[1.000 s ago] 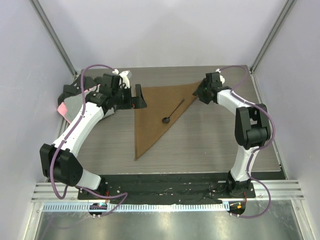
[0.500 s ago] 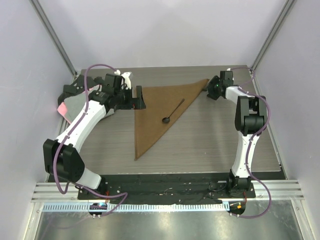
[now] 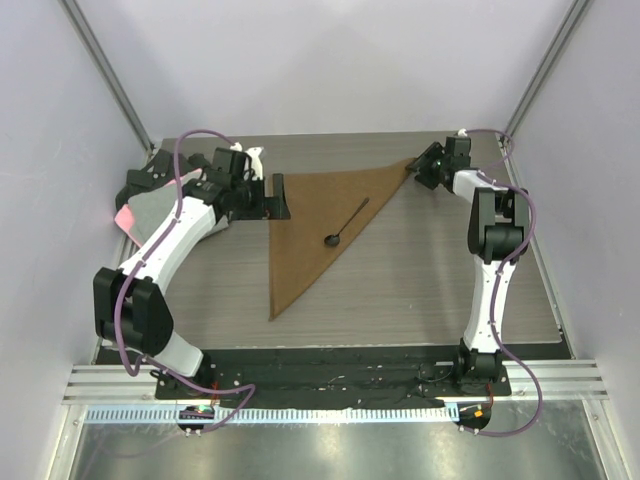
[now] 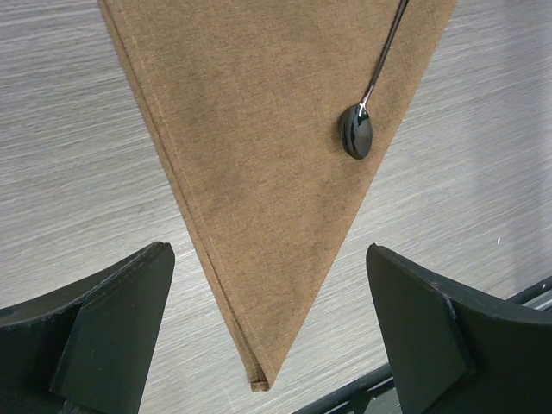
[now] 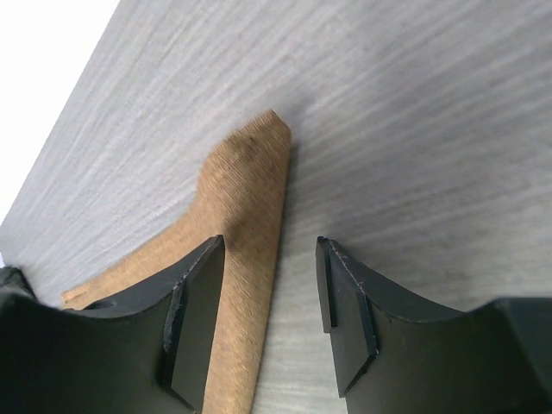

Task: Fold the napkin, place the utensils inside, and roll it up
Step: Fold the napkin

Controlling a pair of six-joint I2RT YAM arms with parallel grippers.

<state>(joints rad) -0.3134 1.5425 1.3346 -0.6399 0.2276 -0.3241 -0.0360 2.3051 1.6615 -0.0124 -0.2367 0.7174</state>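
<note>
I should fold the pointed far corner over the spoon, so next my right gripper should grab the brown napkin (image 3: pixel 305 225) by its pointed far corner (image 3: pixel 406 165).
The brown napkin (image 3: pixel 305 225) lies flat on the table, folded into a triangle. A slim black spoon (image 3: pixel 345 224) rests on it, head toward the near side. My left gripper (image 3: pixel 278 196) is open and empty over the napkin's far left corner. In the left wrist view the napkin (image 4: pixel 267 172) points down between the wide-apart fingers (image 4: pixel 112 328), with the spoon head (image 4: pixel 356 138) at the upper right. My right gripper (image 3: pixel 420 172) is open at the napkin's far right corner. In the right wrist view that corner (image 5: pixel 250 172) lies beneath and between the fingers (image 5: pixel 194 319), not gripped.
A grey cloth with a pink edge (image 3: pixel 140 212) and black cloths (image 3: pixel 150 178) lie at the table's left edge behind the left arm. Metal frame posts (image 3: pixel 110 80) and walls stand close on both sides. A black base rail (image 3: pixel 330 365) runs along the near edge.
My right gripper has shifted a little right and farther back, staying at the napkin's far right corner. The left gripper has hardly moved. Napkin and spoon are unmoved.
</note>
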